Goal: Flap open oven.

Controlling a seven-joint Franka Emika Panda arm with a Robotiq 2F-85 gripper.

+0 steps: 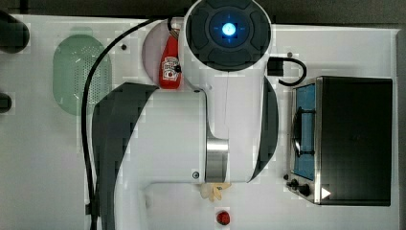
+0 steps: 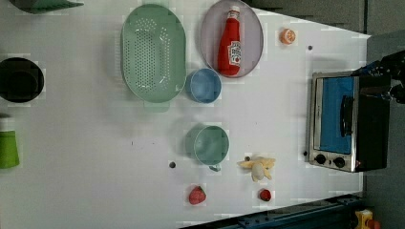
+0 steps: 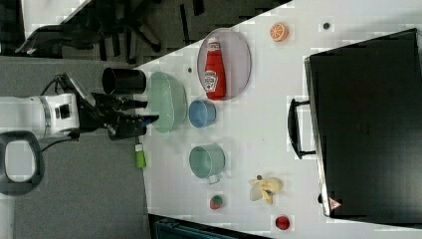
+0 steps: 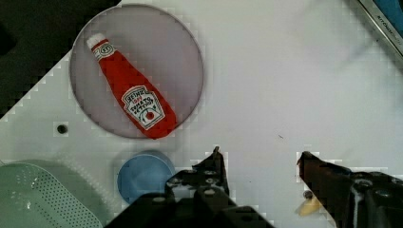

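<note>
The robot needs to pull the blue door [image 2: 330, 107] open on the oven, so the gripper will next close and hook its shut fingers behind the black bar handle [image 2: 346, 115].
The oven [image 1: 356, 139] stands at the top view's right, with a black top and a silver front frame. Its blue-tinted door [image 2: 335, 114] lies flat against the frame, the bar handle [image 3: 294, 128] across it and small black knobs [image 2: 329, 160] beside it. My gripper [image 4: 261, 159] hangs open and holds nothing. It is high over the white table, well away from the oven, above the blue cup [image 4: 142, 175] and a plate. In the right view the gripper [image 3: 145, 112] shows at the far left. A corner of the oven [image 4: 387, 19] reaches into the wrist view.
A ketchup bottle [image 2: 229, 45] lies on a grey plate [image 2: 253, 28]. A green colander [image 2: 153, 52], a green mug [image 2: 210, 144], a banana peel [image 2: 258, 167], a strawberry [image 2: 197, 195], a small red fruit [image 2: 265, 194] and an orange half [image 2: 287, 36] sit on the table. The arm [image 1: 210, 120] covers the top view's middle.
</note>
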